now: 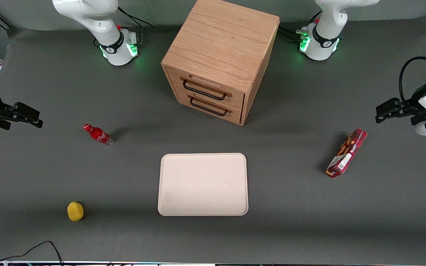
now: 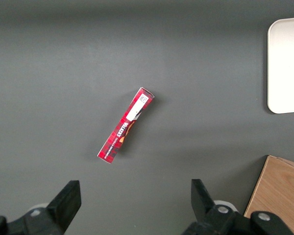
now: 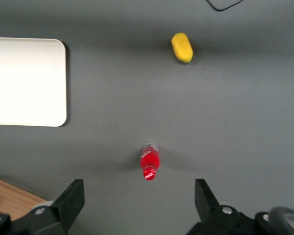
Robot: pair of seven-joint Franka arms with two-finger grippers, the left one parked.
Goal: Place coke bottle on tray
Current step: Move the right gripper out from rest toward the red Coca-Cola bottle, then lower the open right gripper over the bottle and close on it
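I will next grab the bottle by its red cap point(image 1: 87, 127) with my right gripper, so that I can place the coke bottle on the tray point(image 1: 203, 184).
The coke bottle point(image 1: 99, 135) is small and red with a red cap, and it stands upright on the grey table; the right wrist view looks down on its cap point(image 3: 150, 159). The pale cream tray point(image 1: 203, 184) lies flat in front of the drawer cabinet, nearer the front camera than the bottle, with nothing on it; its edge also shows in the wrist views point(image 3: 24, 81) point(image 2: 286, 63). My right gripper point(image 1: 35, 116) hangs open above the table at the working arm's end, apart from the bottle. Its two fingers stand wide apart with nothing between them point(image 3: 139, 190).
A wooden two-drawer cabinet point(image 1: 218, 55) stands at the back middle. A yellow lemon-like object point(image 1: 75, 211) point(image 3: 182, 47) lies nearer the front camera than the bottle. A red snack box point(image 1: 347, 152) point(image 2: 126, 125) lies toward the parked arm's end. A black cable point(image 1: 31, 251) runs along the front edge.
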